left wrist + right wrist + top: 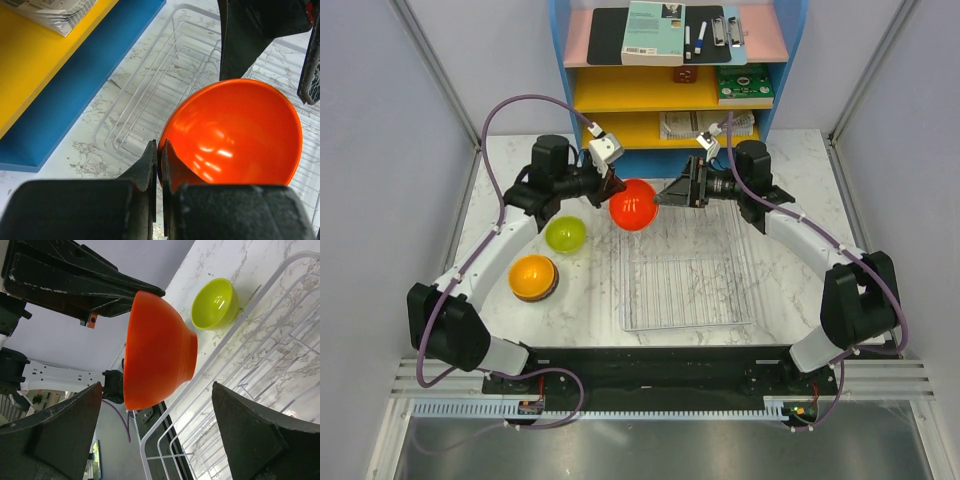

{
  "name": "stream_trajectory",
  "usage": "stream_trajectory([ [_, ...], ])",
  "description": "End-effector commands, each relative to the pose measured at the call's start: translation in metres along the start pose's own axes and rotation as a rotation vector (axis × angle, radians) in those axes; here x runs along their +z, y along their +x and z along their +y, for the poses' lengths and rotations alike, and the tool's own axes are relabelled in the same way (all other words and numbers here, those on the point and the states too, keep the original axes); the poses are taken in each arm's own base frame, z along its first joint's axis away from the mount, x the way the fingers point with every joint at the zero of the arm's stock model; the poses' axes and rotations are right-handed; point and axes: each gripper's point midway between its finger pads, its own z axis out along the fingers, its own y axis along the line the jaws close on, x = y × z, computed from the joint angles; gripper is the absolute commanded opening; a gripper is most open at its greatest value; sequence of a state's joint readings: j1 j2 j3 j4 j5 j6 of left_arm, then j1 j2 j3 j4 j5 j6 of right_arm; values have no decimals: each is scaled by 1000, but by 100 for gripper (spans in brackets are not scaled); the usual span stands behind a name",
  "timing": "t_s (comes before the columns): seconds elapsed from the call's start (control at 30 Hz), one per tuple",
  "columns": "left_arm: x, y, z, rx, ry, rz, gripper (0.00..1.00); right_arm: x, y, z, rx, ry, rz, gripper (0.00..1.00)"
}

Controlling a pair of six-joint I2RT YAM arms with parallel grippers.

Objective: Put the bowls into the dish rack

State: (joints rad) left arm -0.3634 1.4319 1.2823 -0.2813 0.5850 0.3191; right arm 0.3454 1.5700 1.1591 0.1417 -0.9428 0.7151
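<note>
The robot should load the red-orange bowl (631, 204) on edge into the rack, so its right gripper should next grab the bowl across rim and base, opposite the left gripper.
My left gripper (616, 190) is shut on the rim of a glossy red-orange bowl (631, 204), which hangs tilted in the air over the far left corner of the wire dish rack (685, 275). The left wrist view shows the jaws (160, 150) pinching the bowl's (235, 132) edge, with the rack (150, 95) below. Just right of the bowl, my right gripper (670, 192) faces it with its jaws wide open. In the right wrist view the bowl (157, 350) floats beyond my open gripper (156, 385), untouched by either finger.
A lime-green bowl (565, 234) sits on the marble table left of the rack, also in the right wrist view (215, 304). An orange bowl (532, 277) rests on a darker one nearer the left arm. The blue-and-yellow shelf unit (675, 70) stands at the back.
</note>
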Motion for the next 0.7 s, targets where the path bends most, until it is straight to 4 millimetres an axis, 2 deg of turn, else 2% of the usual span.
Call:
stream_trajectory([
  [0.0, -8, -45, -5, 51, 6, -113, 2, 7, 5, 12, -47, -47, 19, 98],
  [0.17, -7, -49, -11, 50, 26, -123, 2, 12, 9, 16, -29, -92, 32, 98],
  [0.5, -11, -57, -16, 57, 44, -147, 2, 18, 13, 10, -3, -112, 51, 98],
  [0.67, -12, -59, -17, 55, 46, -153, 2, 19, 10, 19, 18, -164, 53, 98],
])
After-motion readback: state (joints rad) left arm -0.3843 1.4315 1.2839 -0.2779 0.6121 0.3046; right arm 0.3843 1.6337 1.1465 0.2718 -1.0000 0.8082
